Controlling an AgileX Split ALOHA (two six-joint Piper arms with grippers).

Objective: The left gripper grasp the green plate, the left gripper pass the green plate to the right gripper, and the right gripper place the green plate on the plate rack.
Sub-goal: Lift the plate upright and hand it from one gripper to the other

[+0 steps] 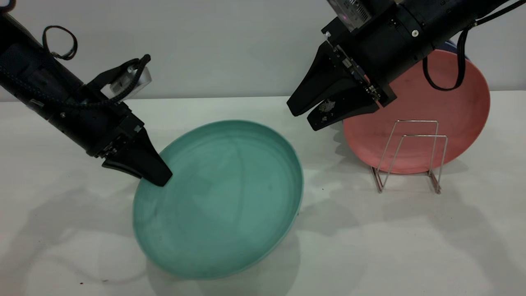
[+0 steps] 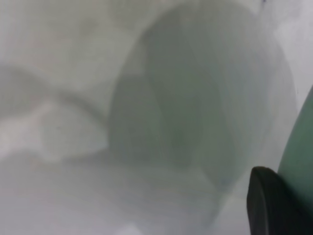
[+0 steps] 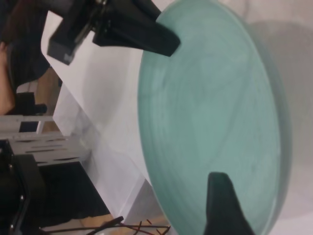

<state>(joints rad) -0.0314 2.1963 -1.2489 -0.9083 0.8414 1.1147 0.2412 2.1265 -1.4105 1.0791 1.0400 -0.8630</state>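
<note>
The green plate needs to be taken over for the plate rack [image 1: 411,156], so my right gripper needs to reach it and grab it by its free rim [image 1: 294,153].
The green plate [image 1: 222,197] is tilted, its left side raised off the white table and its near edge low. My left gripper [image 1: 155,176] is shut on the plate's left rim. In the left wrist view one black finger [image 2: 269,205] lies against the plate's green edge [image 2: 299,156]. My right gripper [image 1: 307,116] hangs open and empty above and to the right of the plate, in front of the plate rack [image 1: 411,156]. The right wrist view shows the plate [image 3: 215,98], the left gripper [image 3: 161,41] on its rim, and one right finger [image 3: 220,205].
A salmon-pink plate [image 1: 423,98] stands upright in the rack, partly hidden by the right arm. A sliver of a blue plate [image 1: 457,45] shows behind it. The rack's front loops are bare. The table's edge [image 3: 98,132] shows in the right wrist view.
</note>
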